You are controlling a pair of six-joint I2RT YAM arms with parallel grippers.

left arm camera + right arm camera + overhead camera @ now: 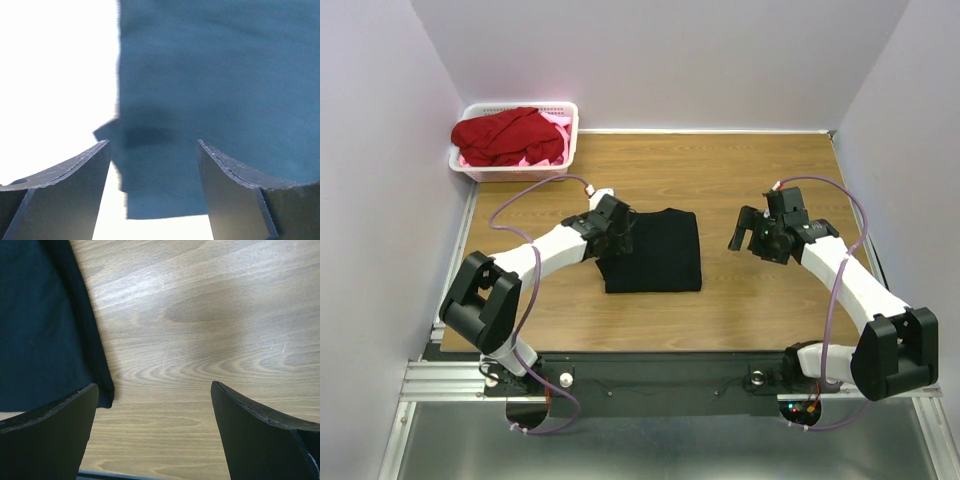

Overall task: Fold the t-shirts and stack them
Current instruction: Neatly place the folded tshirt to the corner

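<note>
I should next pinch the folded black t-shirt with my left gripper by its basket-side edge. Then I will drag the t-shirt, still folded, to the left corner of the table, next to the basket.
The black t-shirt lies folded into a rectangle at the middle of the wooden table. My left gripper is open over its left edge, with the cloth seen between the spread fingers. My right gripper is open and empty over bare wood, to the right of the shirt; the shirt's edge shows at the left of the right wrist view. A red t-shirt and a pink one lie crumpled in the white basket at the back left.
The wooden table is walled by pale panels at the left, back and right. The white basket stands at its back left corner. A black rail with the arm bases runs along the near edge.
</note>
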